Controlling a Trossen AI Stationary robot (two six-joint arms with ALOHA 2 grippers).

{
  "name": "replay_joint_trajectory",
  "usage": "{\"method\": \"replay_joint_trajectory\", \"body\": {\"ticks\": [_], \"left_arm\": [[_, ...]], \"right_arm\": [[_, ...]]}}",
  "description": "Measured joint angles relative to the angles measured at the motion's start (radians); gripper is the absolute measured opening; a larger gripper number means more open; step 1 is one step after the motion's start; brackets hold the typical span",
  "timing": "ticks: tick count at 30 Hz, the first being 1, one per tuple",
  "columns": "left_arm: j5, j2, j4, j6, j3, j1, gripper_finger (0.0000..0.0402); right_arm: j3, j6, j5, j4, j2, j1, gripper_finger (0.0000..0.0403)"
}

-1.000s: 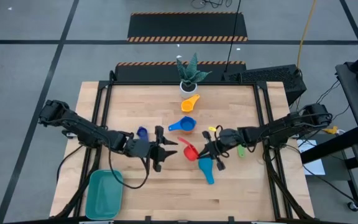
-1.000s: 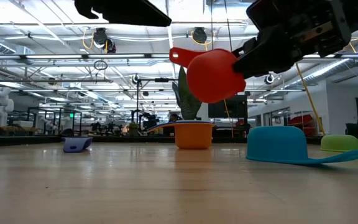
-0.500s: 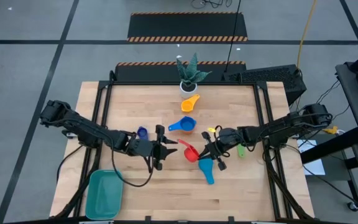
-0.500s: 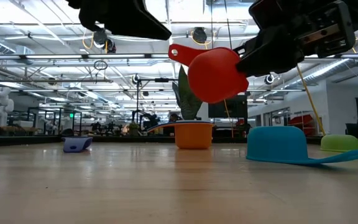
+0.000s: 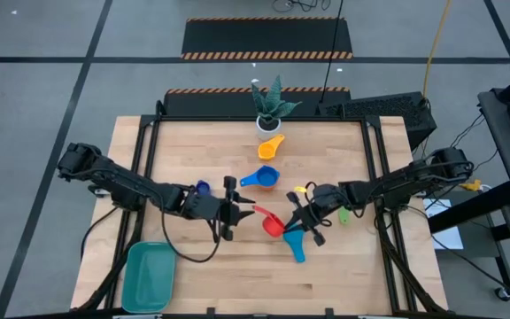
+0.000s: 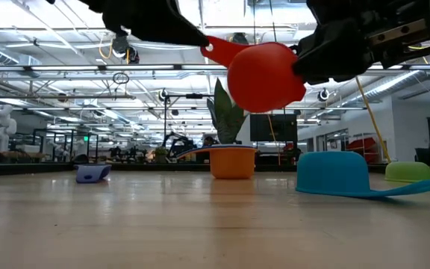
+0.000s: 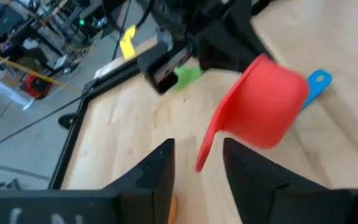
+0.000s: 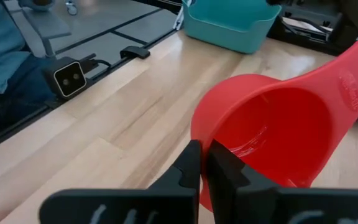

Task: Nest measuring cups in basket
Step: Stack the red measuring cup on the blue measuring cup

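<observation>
I should nest the red measuring cup in the blue cup (image 5: 266, 176), so my left gripper should next grab the red measuring cup's handle's loose end (image 5: 258, 209).
The red measuring cup (image 5: 274, 223) hangs in the air over the middle of the table, between my two grippers. My right gripper (image 5: 292, 219) is shut on it. My left gripper (image 5: 240, 213) is open, its fingers standing on either side of the cup's handle end (image 7: 201, 163). The other cups rest on the table: orange (image 5: 271, 146), blue (image 5: 262, 178), navy (image 5: 202, 188), yellow (image 5: 301, 189), green (image 5: 343, 213), and light blue (image 5: 293, 242) lying mouth down. The teal basket (image 5: 149, 276) sits at the near left corner. My right gripper (image 8: 205, 149) grips the red cup's wall at the rim (image 8: 197, 127), on the side opposite the handle, with one finger inside the bowl and one outside. It comes slanting down from the table's right. The cup is lifted clear, its handle (image 6: 219, 49) pointing at my left gripper. My left gripper (image 7: 197, 146) has the handle end between its open fingers; whether they touch it I cannot tell.
A white pot with a green plant (image 5: 268, 106) stands at the far edge behind the orange cup. Bare wood lies between the basket and the cups along the near edge (image 5: 237, 283). A small camera (image 8: 70, 76) sits at the table's edge.
My left gripper has moved toward the table's right, closing in on the red cup's handle until its open fingers flank the handle end. The red cup has risen slightly in my right gripper's hold.
</observation>
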Motion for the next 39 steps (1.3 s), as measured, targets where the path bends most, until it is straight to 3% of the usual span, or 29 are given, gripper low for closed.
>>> {"method": "replay_joint_trajectory", "body": {"ticks": [4,8,26,34,39], "left_arm": [[0.041,0.000,0.022,0.002,0.000,0.001,0.0172],[0.083,0.000,0.021,0.014,0.000,0.004,0.0171],[0.129,0.000,0.049,0.067,-0.001,0.019,0.0015],[0.124,0.000,0.068,0.084,-0.001,0.015,0.0007],[0.075,0.000,0.067,0.094,-0.001,0.014,0.0006]], "right_arm": [[0.000,-0.026,0.000,0.004,0.000,0.008,0.0000],[0.000,-0.048,-0.004,0.011,0.000,0.012,0.0000],[0.000,-0.070,-0.053,0.057,0.000,0.013,0.0000],[0.000,-0.044,-0.044,0.060,0.000,0.013,0.0026],[0.000,0.006,0.016,0.061,0.000,0.013,0.0049]]}}
